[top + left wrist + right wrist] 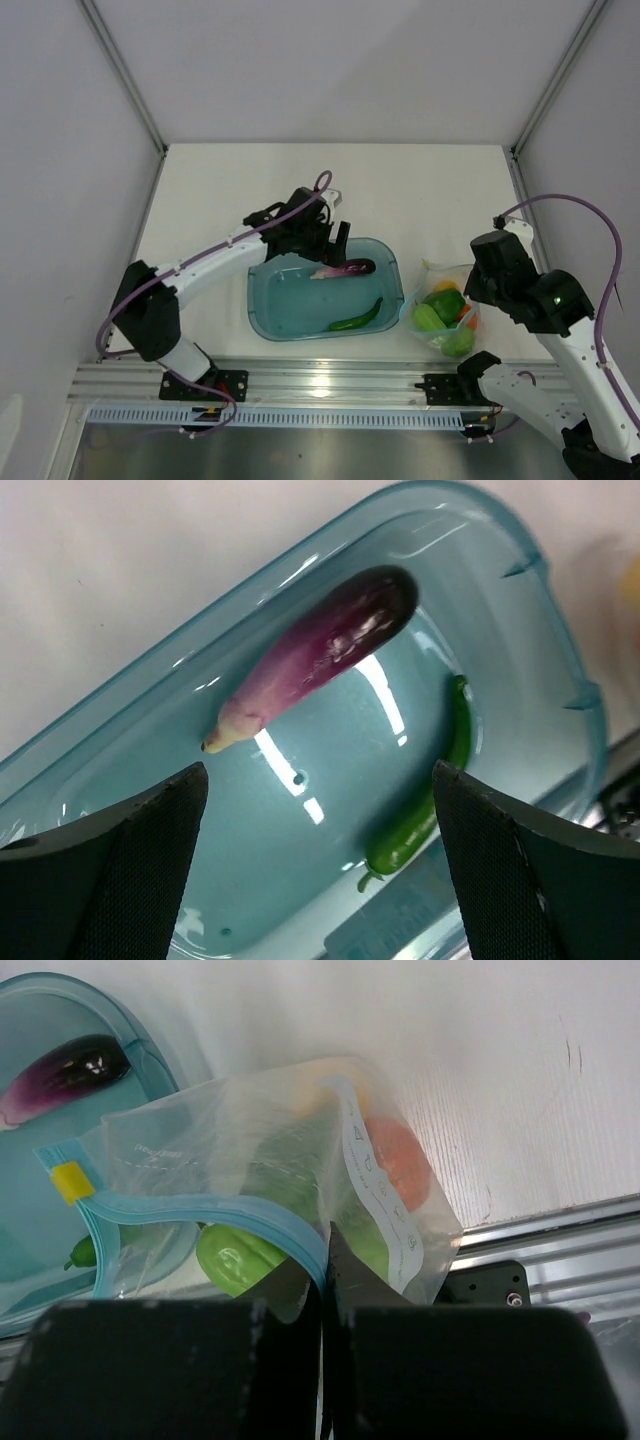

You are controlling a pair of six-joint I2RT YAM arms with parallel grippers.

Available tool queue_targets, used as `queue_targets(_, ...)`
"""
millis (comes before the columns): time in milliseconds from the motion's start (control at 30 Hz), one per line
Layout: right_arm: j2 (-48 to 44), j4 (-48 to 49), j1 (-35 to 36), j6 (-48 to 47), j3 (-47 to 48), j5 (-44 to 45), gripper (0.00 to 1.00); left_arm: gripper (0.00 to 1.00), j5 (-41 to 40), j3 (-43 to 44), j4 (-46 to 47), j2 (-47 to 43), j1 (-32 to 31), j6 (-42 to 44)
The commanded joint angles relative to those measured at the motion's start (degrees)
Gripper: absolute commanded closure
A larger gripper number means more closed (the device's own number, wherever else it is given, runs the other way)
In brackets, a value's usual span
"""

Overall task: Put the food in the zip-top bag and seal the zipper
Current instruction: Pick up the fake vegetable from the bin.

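Observation:
I will next grab the purple eggplant with my left gripper across its pale, narrow end (322, 273), so the dark, thick end stays free to go into the zip-top bag (445, 318) first.
The purple eggplant (346, 268) and the dark green chili (357, 318) lie in the blue tub (268, 315). My left gripper (333, 240) is open and empty above the tub's far rim. In the left wrist view the eggplant (320, 655) and the chili (425, 810) lie below its spread fingers (130, 870). My right gripper (324, 1270) is shut on the zip-top bag (445, 318), pinching its teal zipper (200, 1212) at the mouth's right end. The bag's mouth gapes toward the tub. Green, orange and red food (235, 1258) lies inside the bag.
A yellow slider (71, 1182) sits at the zipper's left end. A metal rail (320, 378) runs along the table's near edge. White walls stand on the left, right and back.

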Motion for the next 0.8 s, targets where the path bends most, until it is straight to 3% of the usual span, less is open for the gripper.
queue_targets(0,-0.7,2.2,-0.1,-1.0,0.5,-0.1,1.00,0.07,0.9,1.8,2.1,4.4,0.4,2.8)
queue_targets(433,-1.1,2.8,-0.1,-1.6,0.3,-0.1,1.00,0.06,-3.9,-1.5,7.4,11.8,0.4,4.1)
queue_targets(767,-0.8,2.9,-0.1,-1.4,0.9,-0.9,1.00,0.06,1.1,-2.0,12.3,16.3,0.4,6.4)
